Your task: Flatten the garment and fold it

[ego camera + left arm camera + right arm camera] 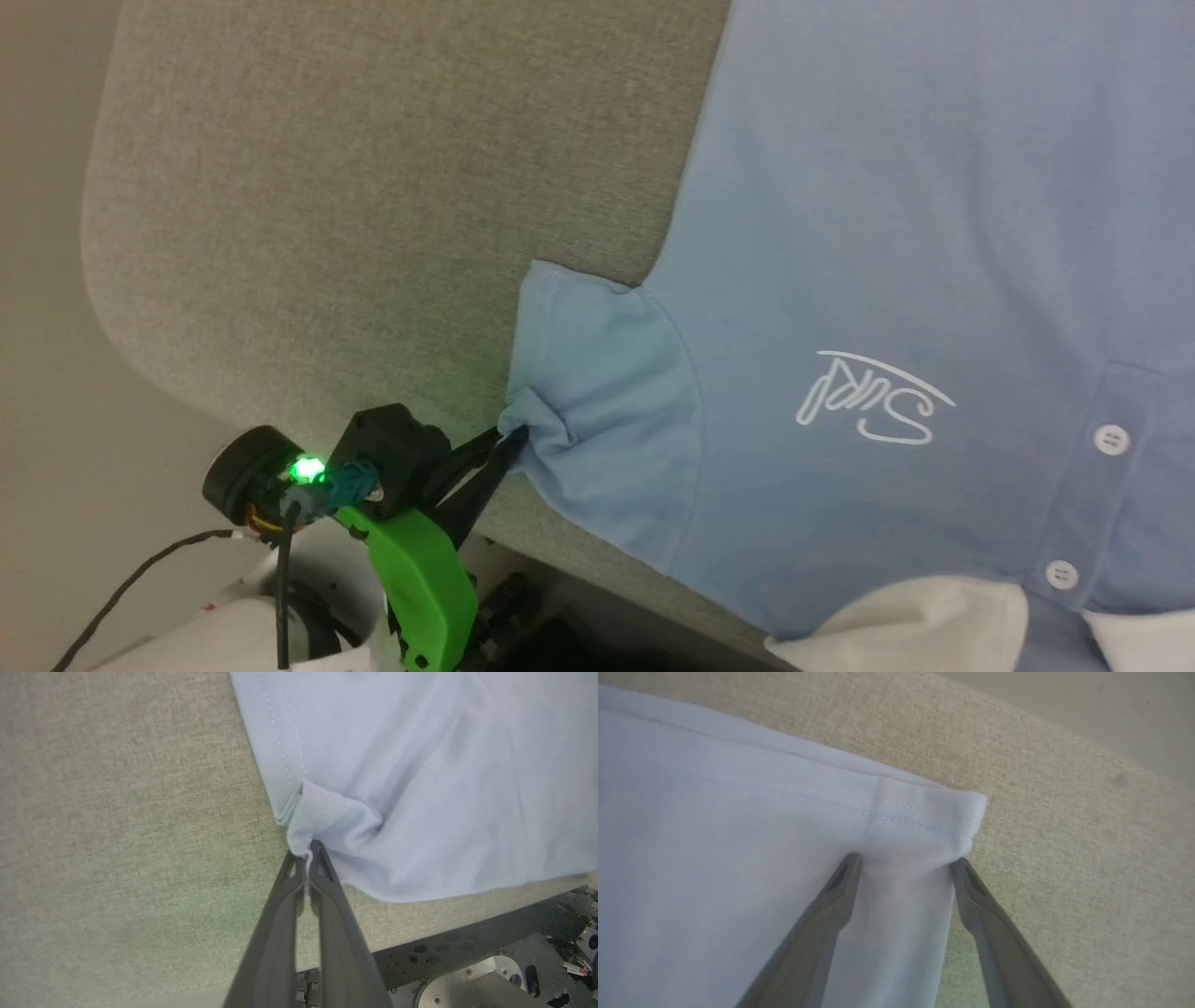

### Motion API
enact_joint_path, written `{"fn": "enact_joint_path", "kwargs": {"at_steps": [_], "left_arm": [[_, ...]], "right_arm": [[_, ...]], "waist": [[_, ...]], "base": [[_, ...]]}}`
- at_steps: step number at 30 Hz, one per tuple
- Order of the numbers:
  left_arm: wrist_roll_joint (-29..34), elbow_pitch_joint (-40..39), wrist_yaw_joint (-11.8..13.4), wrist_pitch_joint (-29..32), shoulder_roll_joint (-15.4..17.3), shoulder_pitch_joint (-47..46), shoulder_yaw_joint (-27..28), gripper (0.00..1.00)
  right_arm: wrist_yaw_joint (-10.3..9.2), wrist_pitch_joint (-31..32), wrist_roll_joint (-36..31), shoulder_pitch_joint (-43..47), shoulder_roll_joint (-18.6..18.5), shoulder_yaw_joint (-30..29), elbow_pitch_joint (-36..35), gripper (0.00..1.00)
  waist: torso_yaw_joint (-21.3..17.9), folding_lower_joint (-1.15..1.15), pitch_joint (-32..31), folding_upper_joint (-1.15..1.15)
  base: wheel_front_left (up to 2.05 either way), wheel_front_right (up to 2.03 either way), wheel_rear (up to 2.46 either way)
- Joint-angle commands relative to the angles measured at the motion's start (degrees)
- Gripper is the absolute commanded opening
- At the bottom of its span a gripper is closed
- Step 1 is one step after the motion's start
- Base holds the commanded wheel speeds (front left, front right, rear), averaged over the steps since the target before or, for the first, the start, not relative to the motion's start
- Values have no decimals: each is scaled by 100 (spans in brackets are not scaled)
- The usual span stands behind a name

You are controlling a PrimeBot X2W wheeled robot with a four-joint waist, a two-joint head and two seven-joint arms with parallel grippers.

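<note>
The light blue shirt needs folding, so next my right gripper will grab it by its hemmed bottom corner (956, 817).
The light blue polo shirt (887, 233) lies flat on the grey fabric table, collar (915, 621) toward me, white cursive logo (873, 399) and white buttons (1111, 439) facing up. My left gripper (509, 439) is shut on the bunched hem corner of the short sleeve (597, 392), near the table's front edge. In the left wrist view the sleeve cloth (336, 821) puckers where the left gripper (308, 851) pinches it. In the right wrist view my right gripper (906, 861) is open, its fingers straddling a hemmed corner of the shirt (924, 812); one fingertip rests on cloth, the other at its edge.
The grey table (373, 187) has a rounded corner at the left and bare room left of the shirt. Below its front edge sits my own base (490, 970) with dark cables (140, 569). Pale floor (37, 373) lies beyond the table.
</note>
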Motion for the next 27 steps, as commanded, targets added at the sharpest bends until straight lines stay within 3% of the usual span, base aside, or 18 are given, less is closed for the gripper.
{"fn": "enact_joint_path", "kwargs": {"at_steps": [1,3,4,5,14,27], "left_arm": [[89,47,23,-42,-48,-47,4,0],[80,86,14,-56,-78,-51,0,0],[77,103,10,-57,-89,-56,-3,0],[69,123,6,-57,-99,-60,-3,0],[5,269,24,-12,-104,-55,-3,0],[-464,700,181,225,-96,180,35,0]], "right_arm": [[-6,101,-26,75,-21,138,100,100],[-6,158,13,202,-106,276,104,96],[-6,161,48,249,-137,305,105,33],[-6,161,96,299,-164,308,117,0],[-6,-96,329,699,-260,402,123,0],[-6,-1048,1221,2740,-359,939,-49,0]], "waist": [[191,-1,192,0],[187,-1,184,0],[185,-1,175,0],[182,-1,161,0],[-71,-1,-234,0],[-1154,-1,-1850,0]], "base": [[0,0,0],[0,0,0],[0,0,0],[0,0,0],[0,0,0],[0,0,0]]}}
